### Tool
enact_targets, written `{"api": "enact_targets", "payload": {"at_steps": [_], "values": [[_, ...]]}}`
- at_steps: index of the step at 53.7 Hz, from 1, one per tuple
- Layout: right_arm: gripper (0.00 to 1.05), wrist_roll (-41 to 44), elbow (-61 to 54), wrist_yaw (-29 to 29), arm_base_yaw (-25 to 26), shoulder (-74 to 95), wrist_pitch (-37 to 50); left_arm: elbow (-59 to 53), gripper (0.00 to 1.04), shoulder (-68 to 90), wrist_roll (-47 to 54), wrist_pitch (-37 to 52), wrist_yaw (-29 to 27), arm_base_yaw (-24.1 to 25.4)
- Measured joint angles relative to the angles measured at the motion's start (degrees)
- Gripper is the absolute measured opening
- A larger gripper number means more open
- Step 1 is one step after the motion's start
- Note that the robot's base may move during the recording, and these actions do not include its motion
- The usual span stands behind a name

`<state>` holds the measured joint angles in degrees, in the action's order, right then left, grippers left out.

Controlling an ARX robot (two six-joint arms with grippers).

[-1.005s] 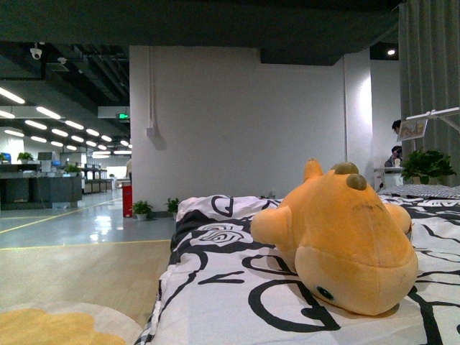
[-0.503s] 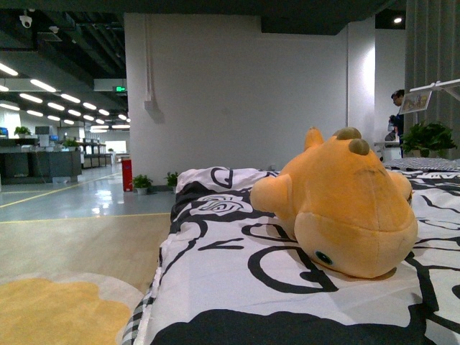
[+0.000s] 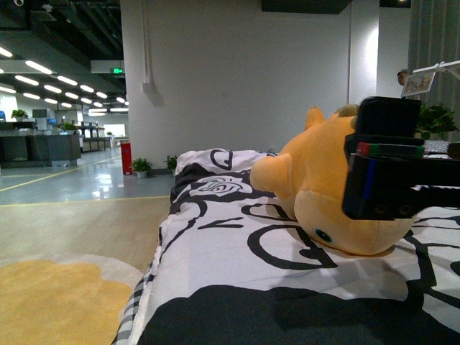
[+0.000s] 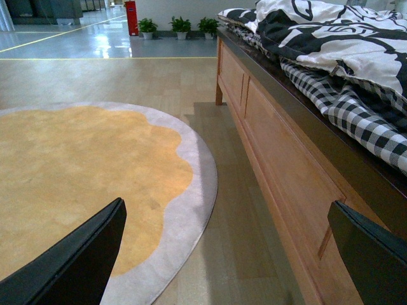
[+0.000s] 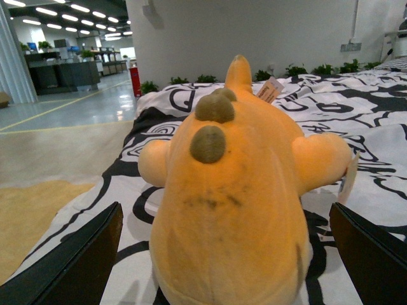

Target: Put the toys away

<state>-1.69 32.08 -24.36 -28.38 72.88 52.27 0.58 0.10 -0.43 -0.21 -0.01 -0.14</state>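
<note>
The right gripper will next take hold of the plush animal [image 5: 226, 235] by its bumpy back [image 5: 213, 130], so that it can put the toy away.
The toy is an orange-yellow plush animal [image 3: 313, 183] lying on the black-and-white quilt [image 3: 215, 251] of a bed. Its back carries olive bumps and a paper tag. In the front view my right arm's black wrist block [image 3: 384, 172] covers the plush's right side. In the right wrist view the plush [image 5: 235, 184] fills the middle. My right gripper [image 5: 226, 260] is open, with one finger on each side of the plush and neither touching it. My left gripper [image 4: 224, 257] is open and empty, low over the floor beside the wooden bed frame [image 4: 280, 165].
A round yellow rug with a pale rim [image 4: 76, 178] lies on the wood floor left of the bed. A checked sheet [image 4: 356, 114] hangs over the frame's edge. A white wall, small potted plants and a red bin [image 3: 127, 157] stand behind.
My right arm's black wrist block has come into the front view and now covers the plush's right side. The view has shifted, showing more of the quilt in front. The plush has not moved.
</note>
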Motion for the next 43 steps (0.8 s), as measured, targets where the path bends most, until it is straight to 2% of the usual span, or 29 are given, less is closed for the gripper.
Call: {"api": "enact_targets", "payload": {"at_steps": [16,33,43], "values": [[0.98,2.7,3.4,-2.7,-2.8,7.2,4.8,0.0,0.98,0.0,0.0,0.0,0.0,0.0],[0.98,11.5,6.6,-8.2,-3.0,13.8,13.8,0.0,0.98,0.0,0.0,0.0,0.0,0.0],[0.98,15.1,8.3,-8.5,-3.0,16.3,15.6,0.0,0.98,0.0,0.0,0.0,0.0,0.0]]}}
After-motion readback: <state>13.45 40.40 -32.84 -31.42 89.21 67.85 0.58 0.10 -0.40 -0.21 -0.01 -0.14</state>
